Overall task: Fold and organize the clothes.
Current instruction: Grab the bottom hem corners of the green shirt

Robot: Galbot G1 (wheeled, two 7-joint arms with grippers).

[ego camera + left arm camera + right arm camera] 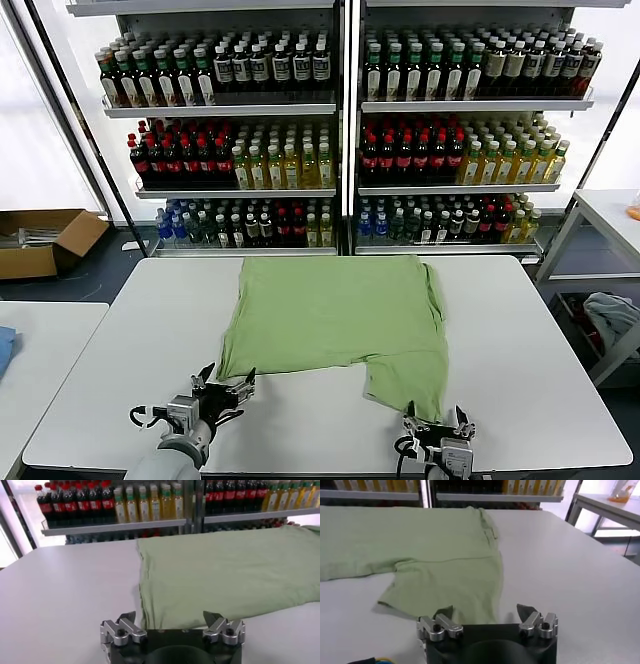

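My right gripper grabs the hem of its protruding sleeve (425, 410) next, to fold the green shirt.
The clothes are one light green shirt (335, 310) lying flat on the white table (520, 340), with no collar or print showing. One part reaches toward the near right edge. My left gripper (228, 379) hovers open just before the shirt's near left corner, and that edge of the shirt (225, 565) lies between its fingertips (170, 617). My right gripper (435, 416) stands open at the near right tip of the cloth. In the right wrist view the shirt (435, 550) ends just ahead of the gripper (485, 611). Neither gripper holds anything.
Shelves of bottles (340, 130) stand behind the table. A cardboard box (45, 240) sits on the floor at left. A side table at left carries a blue cloth (5, 350). A cloth bundle (612, 315) lies low at right under another table (610, 215).
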